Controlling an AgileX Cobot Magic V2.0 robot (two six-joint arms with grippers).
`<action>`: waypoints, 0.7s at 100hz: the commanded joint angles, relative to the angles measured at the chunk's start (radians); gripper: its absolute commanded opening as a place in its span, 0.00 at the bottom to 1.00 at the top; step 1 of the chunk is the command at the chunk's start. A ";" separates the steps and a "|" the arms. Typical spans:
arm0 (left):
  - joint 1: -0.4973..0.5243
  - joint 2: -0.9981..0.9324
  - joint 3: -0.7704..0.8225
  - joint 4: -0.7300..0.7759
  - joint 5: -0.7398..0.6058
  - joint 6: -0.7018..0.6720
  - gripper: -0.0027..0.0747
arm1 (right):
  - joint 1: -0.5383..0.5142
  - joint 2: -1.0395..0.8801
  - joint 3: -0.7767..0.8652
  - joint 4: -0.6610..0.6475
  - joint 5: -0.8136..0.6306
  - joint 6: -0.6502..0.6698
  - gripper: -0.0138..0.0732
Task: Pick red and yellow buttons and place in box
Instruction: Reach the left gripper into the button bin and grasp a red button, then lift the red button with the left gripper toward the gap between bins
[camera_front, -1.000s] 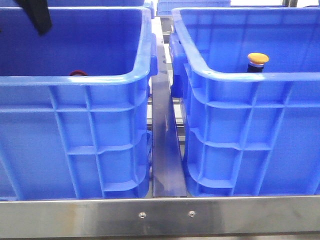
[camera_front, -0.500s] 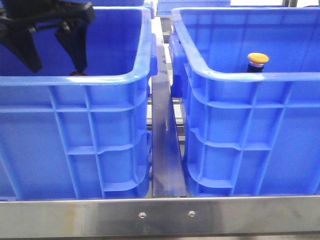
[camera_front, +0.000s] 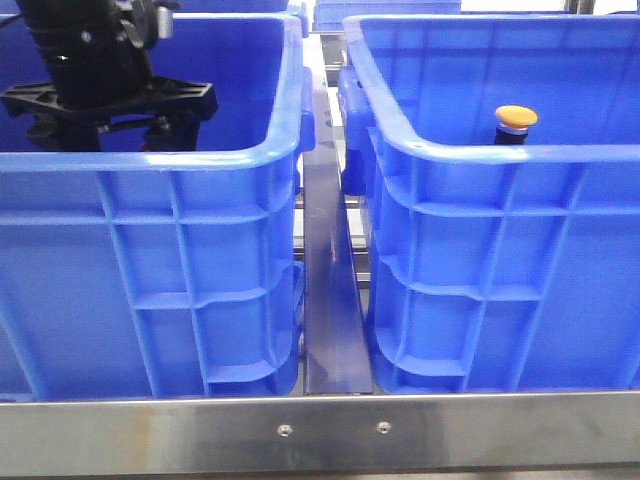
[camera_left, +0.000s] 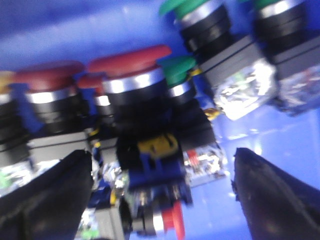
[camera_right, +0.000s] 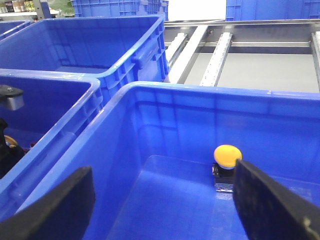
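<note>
I should close my left gripper on the button now, since my fingers are on both sides of the red button's black body (camera_left: 140, 112) and would hold it.
In the left wrist view my left gripper (camera_left: 161, 192) stands open low inside the left blue crate (camera_front: 150, 160). A red button (camera_left: 131, 62) with a silver collar and black body lies between its fingers (camera_left: 45, 195), not touched. More red-capped buttons (camera_left: 47, 76) crowd beside it. In the front view only the left arm (camera_front: 95, 70) shows, its fingertips hidden behind the crate wall. The yellow button (camera_front: 517, 117) stands upright in the right box (camera_front: 500, 152). My right gripper (camera_right: 162, 205) hovers open over that box, with the yellow button (camera_right: 227, 155) ahead of it near one finger.
Green-capped buttons (camera_left: 190, 7) and clear contact blocks (camera_left: 240, 82) lie among the red ones. A steel rail (camera_front: 330, 300) runs between the two crates. Further blue crates (camera_right: 100, 30) and metal rollers (camera_right: 217, 55) stand behind.
The left arm has come down into the left crate; a second ago only a finger tip showed at the top, and now the gripper body sits at rim height. The yellow button has not moved.
</note>
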 joint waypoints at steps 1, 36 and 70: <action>0.002 -0.045 -0.033 -0.008 -0.031 -0.010 0.72 | -0.003 -0.005 -0.024 0.026 0.021 -0.011 0.84; 0.002 -0.045 -0.033 -0.008 -0.031 -0.010 0.36 | -0.003 -0.005 -0.024 0.026 0.021 -0.011 0.84; 0.000 -0.072 -0.033 -0.010 -0.072 -0.010 0.13 | -0.003 -0.005 -0.024 0.026 0.021 -0.011 0.84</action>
